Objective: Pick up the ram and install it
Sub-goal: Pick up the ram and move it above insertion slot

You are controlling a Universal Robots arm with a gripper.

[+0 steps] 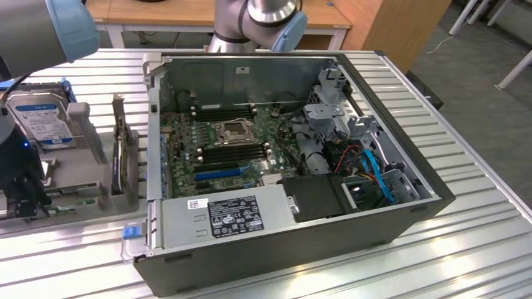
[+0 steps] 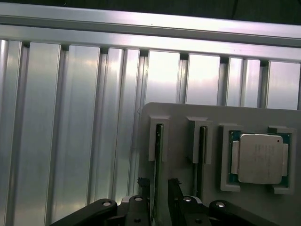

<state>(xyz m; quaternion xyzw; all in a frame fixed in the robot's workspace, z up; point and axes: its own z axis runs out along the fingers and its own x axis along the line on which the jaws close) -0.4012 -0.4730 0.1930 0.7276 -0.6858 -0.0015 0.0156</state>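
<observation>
The gripper grabs the ram by the bare middle of its long edge (image 2: 156,197) next, since the holder's grey bracket wraps the end of the ram (image 2: 157,150).
The ram (image 2: 157,150) stands on edge in a slot of the grey holder plate (image 2: 178,122), seen as a thin dark-green strip. A second stick (image 2: 201,155) stands in the neighbouring slot. My gripper (image 2: 158,187) hangs just over the first stick, open, with one dark finger (image 2: 143,188) on each side of the stick's edge and a small gap to it. In the exterior view the gripper (image 1: 25,196) is low over the grey tray (image 1: 91,215) at the exterior view's left, beside the open computer case (image 1: 291,249). Black memory slots (image 1: 237,152) flank the processor socket (image 1: 233,132).
A square silvery processor chip (image 2: 260,157) lies in its recess on the holder. A hard drive (image 1: 42,121) and an upright dark expansion card (image 1: 123,156) stand on the tray. The ribbed aluminium table (image 2: 61,117) surrounds everything. Cables and a power supply (image 1: 228,218) fill the case's near side.
</observation>
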